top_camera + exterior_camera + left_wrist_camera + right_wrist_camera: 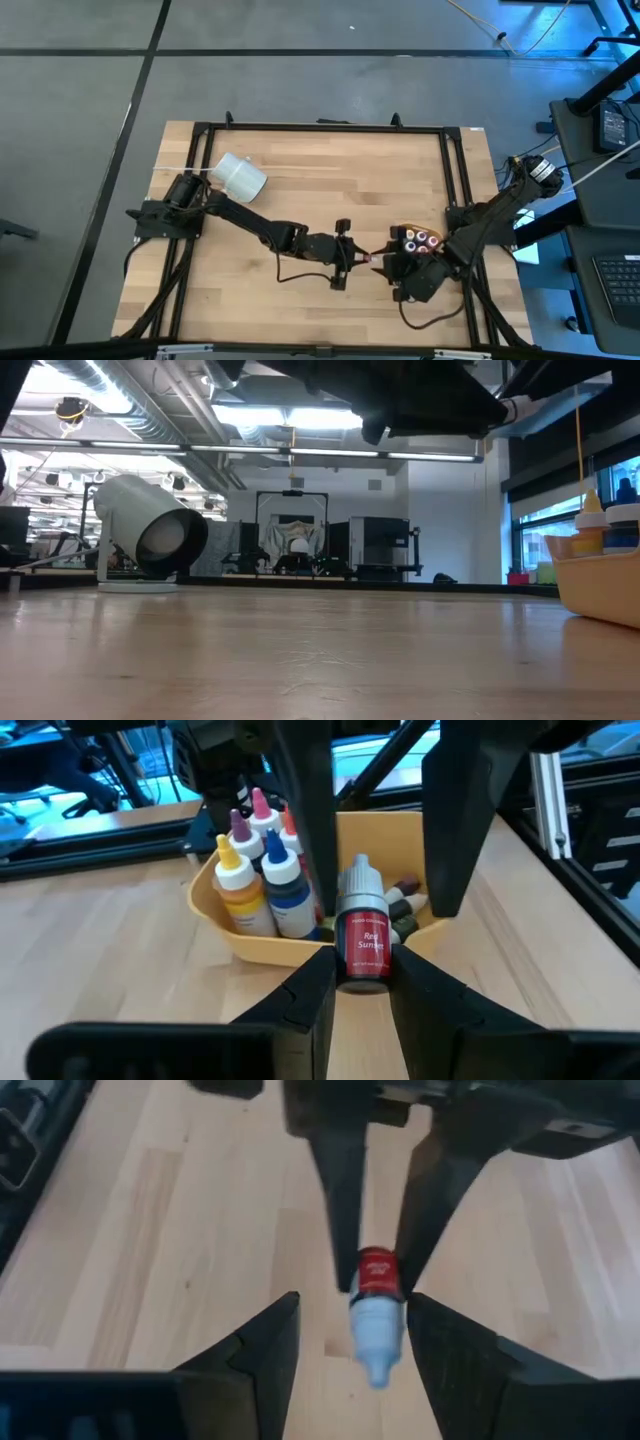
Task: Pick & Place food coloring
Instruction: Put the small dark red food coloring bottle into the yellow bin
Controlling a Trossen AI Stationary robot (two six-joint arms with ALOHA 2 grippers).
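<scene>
My right gripper should next grab the small red bottle by its pale end with the cap (376, 1330), then take it to the tan tray.
My left gripper (362, 978) is shut on a small red food coloring bottle (362, 935) with a pale cap, above the table's middle (365, 257). My right gripper (352, 1302) is open. Its fingers (445, 830) stand on either side of the bottle's cap end and do not touch it. The tan tray (265, 945) stands just beyond on the table. It holds several more bottles: orange (238, 895), blue (285, 890) and dark ones. The tray also shows in the high view (416, 237). My left gripper pinches the bottle's red body (362, 965) near its bottom end, between its two fingertips (315, 975). The fingers come level from the table's left. The cap end (377, 1342) sticks out past the fingertips toward my right gripper. The bottle is lifted clear of the table.
A white lamp-like cylinder (150, 530) stands tilted on a round base at the table's far left (240, 175). The black frame rails (455, 170) run along the table's edges. Bare wood lies between the cylinder and the grippers.
</scene>
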